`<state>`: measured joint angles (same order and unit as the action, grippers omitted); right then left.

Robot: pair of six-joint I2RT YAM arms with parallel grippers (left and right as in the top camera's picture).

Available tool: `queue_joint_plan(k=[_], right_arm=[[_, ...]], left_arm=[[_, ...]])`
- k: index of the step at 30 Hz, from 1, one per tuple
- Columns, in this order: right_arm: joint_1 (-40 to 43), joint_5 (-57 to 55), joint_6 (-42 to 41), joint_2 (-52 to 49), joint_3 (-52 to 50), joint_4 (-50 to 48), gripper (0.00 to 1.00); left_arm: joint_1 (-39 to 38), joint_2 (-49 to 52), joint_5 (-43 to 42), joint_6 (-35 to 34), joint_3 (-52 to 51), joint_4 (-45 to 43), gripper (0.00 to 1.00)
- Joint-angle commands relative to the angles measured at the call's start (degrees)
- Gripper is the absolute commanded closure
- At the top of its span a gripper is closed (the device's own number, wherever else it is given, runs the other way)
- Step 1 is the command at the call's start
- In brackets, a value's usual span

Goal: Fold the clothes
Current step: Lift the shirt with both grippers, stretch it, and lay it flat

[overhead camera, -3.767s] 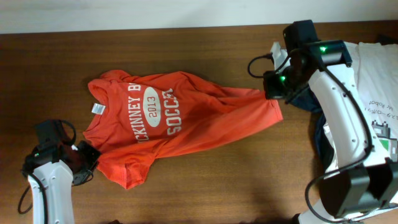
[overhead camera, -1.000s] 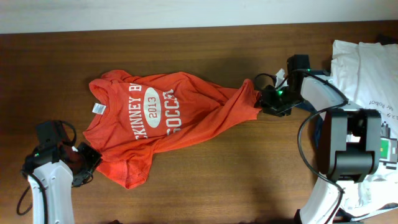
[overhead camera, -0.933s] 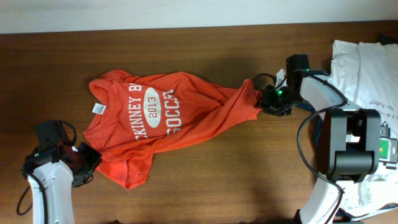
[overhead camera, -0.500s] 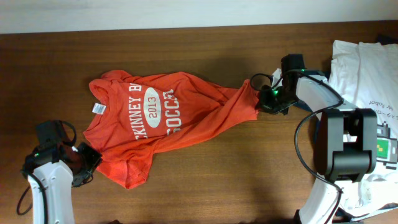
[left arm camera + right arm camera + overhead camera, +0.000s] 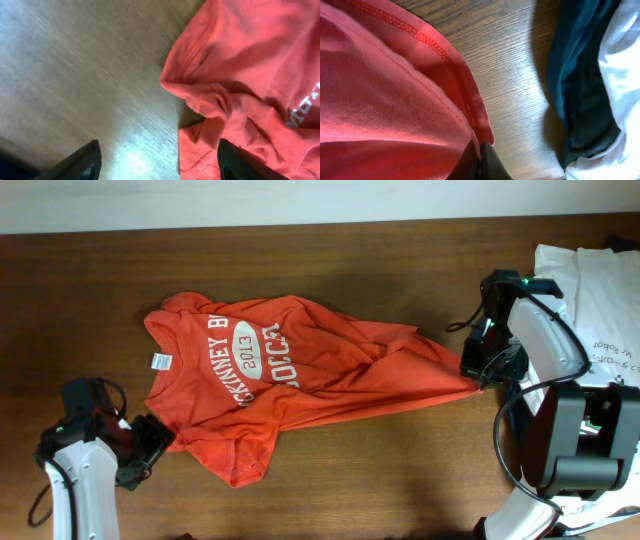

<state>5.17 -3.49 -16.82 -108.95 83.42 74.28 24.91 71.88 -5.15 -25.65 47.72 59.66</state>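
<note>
The T-shirt's near sleeve-end corner is opposite the held hem, and my left gripper will grab it next. Then the T-shirt can be stretched flat and folded.
An orange T-shirt with white lettering lies crumpled and stretched across the brown table. My right gripper is shut on the shirt's hem at its right end; in the right wrist view the gripper pinches the stitched orange edge. At the shirt's lower left corner my left gripper stands open. In the left wrist view the gripper straddles the shirt's edge: one finger is over bare wood, the other over the orange fabric, and nothing is held.
A pile of white clothes lies at the table's right end, just behind the right arm. A dark blue garment and white cloth sit close to the right of the held hem.
The right gripper has stayed shut on the hem and pulled it right and toward the front, stretching and shifting the shirt rightward. The left gripper has opened.
</note>
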Motion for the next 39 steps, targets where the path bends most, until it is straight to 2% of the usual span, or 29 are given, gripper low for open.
queue_joint_plan(k=[1, 3, 7, 12, 13, 14, 17, 18, 21, 24, 25, 26, 28, 32, 33, 35, 36, 39], right_arm=[[0.1, -1.9, 1.4, 0.6, 0.4, -0.5, 0.96], [0.1, -1.9, 1.4, 0.6, 0.4, -0.6, 0.96], [0.1, -1.6, 1.4, 0.6, 0.4, -0.5, 0.96], [0.1, -1.6, 2.0, 0.6, 0.4, -0.5, 0.96], [0.1, -1.6, 2.0, 0.6, 0.4, -0.6, 0.96], [0.1, -1.5, 2.0, 0.6, 0.4, -0.6, 0.96], [0.1, -1.5, 2.0, 0.6, 0.4, -0.8, 0.96], [0.1, -1.5, 2.0, 0.6, 0.4, -0.8, 0.96], [0.1, -1.5, 2.0, 0.6, 0.4, -0.8, 0.96], [0.1, -1.5, 2.0, 0.6, 0.4, -0.8, 0.96], [0.1, -1.5, 2.0, 0.6, 0.4, -0.8, 0.96], [0.1, -1.5, 2.0, 0.6, 0.4, -0.8, 0.96], [0.1, -1.5, 2.0, 0.6, 0.4, -0.8, 0.96], [0.1, -1.5, 2.0, 0.6, 0.4, -0.8, 0.96], [0.1, -1.5, 2.0, 0.6, 0.4, -0.8, 0.96], [0.1, -1.4, 2.0, 0.6, 0.4, -0.8, 0.96], [0.1, -1.0, 2.2, 0.6, 0.5, -1.0, 0.96], [0.1, 5.3, 4.6, 3.8, 4.8, 1.3, 0.96]], left_arm=[[0.3, -0.5, -6.9, 3.9, -4.8, -6.5, 0.24], [0.0, -0.5, -10.7, 5.0, -7.9, -12.8, 0.23], [-5.4, -0.4, -10.7, 7.4, -8.5, -17.7, 0.22], [-7.1, -0.4, -9.0, 7.3, -8.5, -13.9, 0.22], [-7.1, -0.4, -9.0, 7.3, -8.6, -12.9, 0.23], [-7.1, -0.4, -9.0, 7.0, -8.7, -12.5, 0.32], [-7.1, -0.4, -9.1, 5.6, -12.3, -14.0, 0.32], [-7.1, -0.4, -10.2, 5.4, -13.6, -15.3, 0.36], [-7.1, -0.4, -11.7, 5.4, -15.8, -21.5, 0.39], [-7.1, -0.4, -12.1, 5.4, -15.8, -24.1, 0.6], [-7.1, -0.4, -12.1, 5.4, -15.8, -24.1, 0.63], [-7.1, -0.4, -12.6, 5.4, -15.8, -24.0, 0.78], [-7.1, -0.4, -15.3, 5.4, -15.8, -24.0, 0.78], [-7.1, -0.5, -14.5, 5.6, -15.8, -24.0, 0.81], [-7.1, -0.5, -14.1, 5.6, -15.8, -23.9, 0.98], [-7.1, -0.5, -12.5, 6.4, -15.6, -23.9, 0.99], [-7.1, -0.5, -12.4, 9.6, -14.0, -23.2, 0.99], [-7.1, -0.8, -6.0, 12.3, -0.9, -16.2, 0.99]])
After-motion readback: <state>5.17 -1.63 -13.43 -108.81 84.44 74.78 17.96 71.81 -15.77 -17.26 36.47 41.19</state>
